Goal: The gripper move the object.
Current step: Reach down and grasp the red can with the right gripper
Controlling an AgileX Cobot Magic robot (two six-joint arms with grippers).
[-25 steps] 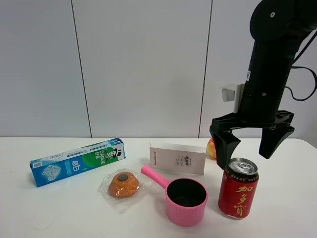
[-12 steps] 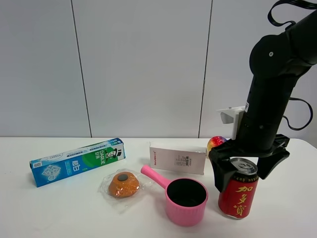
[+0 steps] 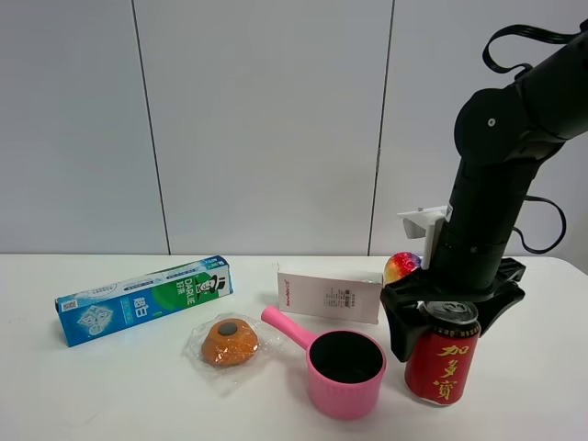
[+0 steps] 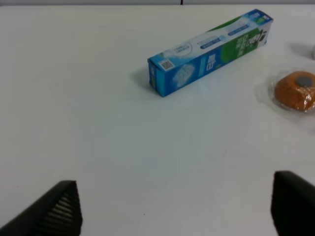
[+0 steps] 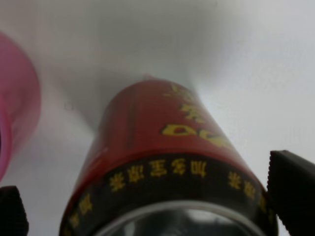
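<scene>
The robot's right gripper needs to move the red can beside the wrapped pastry [image 3: 230, 344], so it needs to grab the red can's black-banded lid end [image 3: 452, 328] next.
The red can [image 3: 443, 363] with yellow characters stands upright on the white table at the front right, just right of the pink pot [image 3: 344, 372]. My right gripper [image 3: 446, 322] is open and lowered over the can's top, one black finger on each side, with gaps showing. In the right wrist view the can [image 5: 167, 162] fills the middle between the two fingertips of the gripper [image 5: 152, 206]. My left gripper [image 4: 177, 206] is open and empty above bare table; it does not show in the exterior view.
The pink pot [image 5: 15, 98] stands close to the can. A white carton [image 3: 329, 294] and a coloured ball [image 3: 402, 266] lie behind. A wrapped orange pastry [image 3: 228, 342] and a blue-green toothpaste box [image 3: 142, 299] lie left; both show in the left wrist view [image 4: 295, 90], [image 4: 209, 51].
My right gripper has come down from above the can until its open fingers straddle the can's upper part. The can has not moved.
</scene>
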